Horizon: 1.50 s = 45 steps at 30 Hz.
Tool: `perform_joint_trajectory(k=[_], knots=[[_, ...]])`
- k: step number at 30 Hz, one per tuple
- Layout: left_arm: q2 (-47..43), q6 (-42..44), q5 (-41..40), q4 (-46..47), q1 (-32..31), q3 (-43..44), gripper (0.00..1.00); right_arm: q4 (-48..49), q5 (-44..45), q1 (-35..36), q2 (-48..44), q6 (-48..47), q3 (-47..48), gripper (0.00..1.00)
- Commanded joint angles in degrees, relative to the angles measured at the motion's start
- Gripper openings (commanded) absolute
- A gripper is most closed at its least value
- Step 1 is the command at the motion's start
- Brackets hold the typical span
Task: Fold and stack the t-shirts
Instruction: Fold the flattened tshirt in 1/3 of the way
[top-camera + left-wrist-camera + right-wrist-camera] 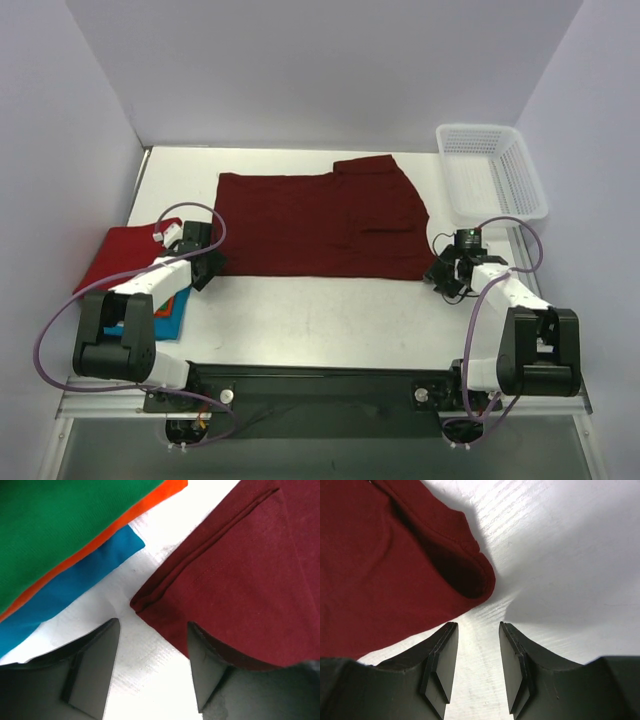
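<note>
Next, my right gripper grabs the maroon t-shirt's near corner, opposite my left gripper's corner. Then it pulls the t-shirt straight for folding.
A dark maroon t-shirt (320, 222) lies folded in half, spread across the middle of the table. My left gripper (204, 268) is open and empty at its near left corner (145, 605), one finger (207, 665) against the cloth's edge. My right gripper (447, 278) is open and empty just off its near right corner (475, 577). A stack of folded shirts sits at the left edge: bright red (118, 256) in the top view, with green (60, 525), orange (125, 517) and blue (75, 582) showing in the left wrist view.
A white plastic mesh basket (492, 172) stands at the back right. White walls close in the table at the back and both sides. Bare white table (330, 320) runs between the shirt and the arm bases.
</note>
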Motion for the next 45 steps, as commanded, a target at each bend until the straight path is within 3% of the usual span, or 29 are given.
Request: perform_joint_trajectory(k=[1,16,21,26,28,30,34,42,45], knots=[[0.4,0.1,-0.1,4.0,0.3,-0.1,0.61,1.3,-1.0,-0.6,0.5,-0.5,-0.1,0.39],[0.7,0.2,-1.3,2.4,0.3,-0.9,0.43,4.8,1.7,-1.2,2.5,0.7,-0.4,0.39],[-0.3,0.3,-1.7,2.2,0.3,-1.0,0.24,6.0,1.8,-2.5,2.6,0.7,-0.5,0.39],[-0.4,0.8,-1.6,1.9,0.3,-0.2,0.16,8.0,1.2,-2.7,3.9,0.8,-0.5,0.38],[-0.4,1.0,-1.3,1.8,0.3,-0.1,0.05,8.2,0.4,-2.7,4.7,0.9,-0.6,0.32],[-0.4,1.2,-1.1,1.6,0.3,0.0,0.01,8.3,-0.2,-2.7,5.1,1.2,-0.8,0.17],[-0.9,1.3,-1.2,0.1,0.3,0.2,0.00,7.4,-1.6,-3.2,4.2,1.4,-1.0,0.00],[-7.6,-2.2,-7.0,-12.2,0.3,0.6,0.00,-0.3,-5.4,-7.5,-4.7,1.4,-3.2,0.00],[-11.3,-4.2,-7.6,-15.4,0.3,-0.7,0.00,-7.3,-5.8,-8.4,-8.3,1.4,-3.1,0.00]])
